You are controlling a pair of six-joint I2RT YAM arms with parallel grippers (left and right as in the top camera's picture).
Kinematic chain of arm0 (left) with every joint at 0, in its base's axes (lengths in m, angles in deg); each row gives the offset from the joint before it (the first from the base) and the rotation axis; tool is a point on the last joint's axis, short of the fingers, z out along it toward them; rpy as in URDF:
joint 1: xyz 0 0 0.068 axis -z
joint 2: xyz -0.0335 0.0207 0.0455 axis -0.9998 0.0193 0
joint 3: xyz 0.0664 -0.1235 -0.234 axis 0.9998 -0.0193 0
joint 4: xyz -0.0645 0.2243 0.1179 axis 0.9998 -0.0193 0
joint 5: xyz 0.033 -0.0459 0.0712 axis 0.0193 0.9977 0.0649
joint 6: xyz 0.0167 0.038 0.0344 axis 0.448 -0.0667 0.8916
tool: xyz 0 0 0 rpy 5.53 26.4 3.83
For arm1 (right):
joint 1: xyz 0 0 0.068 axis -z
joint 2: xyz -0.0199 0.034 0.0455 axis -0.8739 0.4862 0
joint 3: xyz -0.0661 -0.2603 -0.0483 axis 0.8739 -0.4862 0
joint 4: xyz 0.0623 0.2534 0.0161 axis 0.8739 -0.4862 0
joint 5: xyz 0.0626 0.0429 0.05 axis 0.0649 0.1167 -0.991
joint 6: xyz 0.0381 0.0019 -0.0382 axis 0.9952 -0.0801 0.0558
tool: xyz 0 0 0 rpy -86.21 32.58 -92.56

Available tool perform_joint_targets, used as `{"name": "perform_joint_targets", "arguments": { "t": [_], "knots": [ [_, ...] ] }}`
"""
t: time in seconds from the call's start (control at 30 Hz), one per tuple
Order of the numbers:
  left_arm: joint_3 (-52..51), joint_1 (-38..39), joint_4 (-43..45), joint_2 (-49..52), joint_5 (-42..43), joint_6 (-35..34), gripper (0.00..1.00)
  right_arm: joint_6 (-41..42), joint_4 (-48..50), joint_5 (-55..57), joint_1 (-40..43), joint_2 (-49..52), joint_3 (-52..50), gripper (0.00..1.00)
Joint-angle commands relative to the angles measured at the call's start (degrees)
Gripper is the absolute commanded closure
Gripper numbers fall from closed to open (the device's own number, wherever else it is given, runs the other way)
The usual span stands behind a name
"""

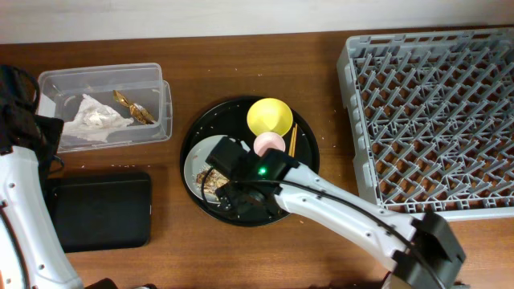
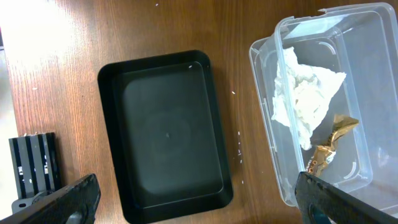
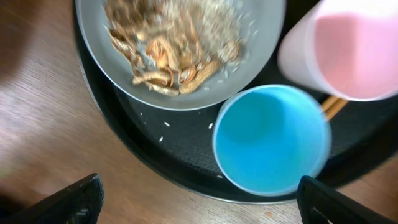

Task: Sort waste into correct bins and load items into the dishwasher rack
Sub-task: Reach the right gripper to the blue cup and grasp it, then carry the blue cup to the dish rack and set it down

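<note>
Next, my right gripper grabs the light-blue cup by its rim, leaving the cup's body free to tip and load into the rack (image 1: 434, 120).
The clear box (image 1: 104, 104) holds the white napkin (image 1: 95, 119) and the gold-brown wrapper (image 1: 132, 106); both also show in the left wrist view, napkin (image 2: 305, 93), wrapper (image 2: 329, 146). The shallow black tray (image 1: 104, 210) lies empty below my open left gripper (image 2: 199, 200). The grey-green plate (image 3: 261, 56) carries rice and brownish scraps (image 3: 168, 56). My right gripper (image 3: 199, 202) is open and empty, just above the light-blue cup (image 3: 270, 140). The pink cup (image 3: 354, 53) and chopsticks (image 3: 334, 107) are beside it. The yellow bowl (image 1: 270, 116) sits behind. The grey rack (image 1: 434, 120) stands at the right.
The dishes sit on a large round black tray (image 1: 197, 128) at the table's middle. My right arm (image 1: 345, 213) crosses from the front right and hides the blue cup from overhead. My left arm (image 1: 24, 209) runs along the left edge.
</note>
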Motion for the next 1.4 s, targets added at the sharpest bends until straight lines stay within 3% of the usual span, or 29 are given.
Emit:
{"name": "perform_joint_targets", "arguments": {
  "t": [0.0, 0.07, 0.1, 0.17, 0.4, 0.47, 0.57, 0.63, 0.7, 0.83, 1.03, 1.13, 1.23, 1.37],
  "knots": [
    [0.15, -0.24, -0.09, -0.39, -0.35, -0.52, 0.01, 0.33, 2.25, -3.89, -0.15, 0.68, 0.48, 0.02],
    [0.17, -0.24, -0.09, -0.39, -0.35, -0.52, 0.01, 0.37, 4.02, -2.19, -0.15, 1.07, 0.09, 0.03],
    [0.17, -0.24, -0.09, -0.39, -0.35, -0.52, 0.01, 0.59, 4.50, -1.14, -0.15, 1.16, -0.52, 0.13],
    [0.15, -0.24, -0.09, -0.39, -0.35, -0.52, 0.01, 5.09, 5.60, 2.10, -0.15, 1.16, -2.34, 0.21],
    [0.15, -0.24, -0.09, -0.39, -0.35, -0.52, 0.00, 5.51, 10.23, 4.00, -0.15, 5.97, -4.15, 0.28],
    [0.15, -0.24, -0.09, -0.39, -0.35, -0.52, 0.01, 6.75, 10.29, 4.04, -0.13, 6.27, -4.13, 0.46],
    [0.17, -0.24, -0.09, -0.39, -0.35, -0.52, 0.01, 6.73, 10.14, 4.72, -0.09, 6.27, -4.13, 0.52],
    [0.17, -0.24, -0.09, -0.39, -0.35, -0.52, 0.01, 6.73, 9.92, 5.27, -0.09, 6.27, -4.13, 0.69],
    [0.17, -0.24, -0.09, -0.39, -0.35, -0.52, 0.01, 6.73, 9.77, 7.04, -0.09, 6.29, -4.20, 0.72],
    [0.15, -0.24, -0.09, -0.39, -0.35, -0.52, 0.01, 6.78, 8.37, 6.78, -0.09, 6.03, -3.15, 0.95],
    [0.17, -0.24, -0.09, -0.39, -0.35, -0.52, 0.01, 5.88, -9.86, 6.58, 2.43, 2.16, 16.46, 0.96],
    [0.15, -0.24, -0.09, -0.39, -0.35, -0.52, 0.01, 0.48, -18.99, 3.87, 12.90, -2.49, 28.20, 0.96],
    [0.17, -0.24, -0.09, -0.39, -0.37, -0.52, 0.01, -14.32, -18.53, -17.92, 36.68, -6.14, 31.10, 0.96],
    [0.17, -0.24, -0.09, -0.39, -0.35, -0.52, 0.01, -37.57, -17.20, -56.00, 68.22, -1.20, 31.08, 0.96]
  ]
}}
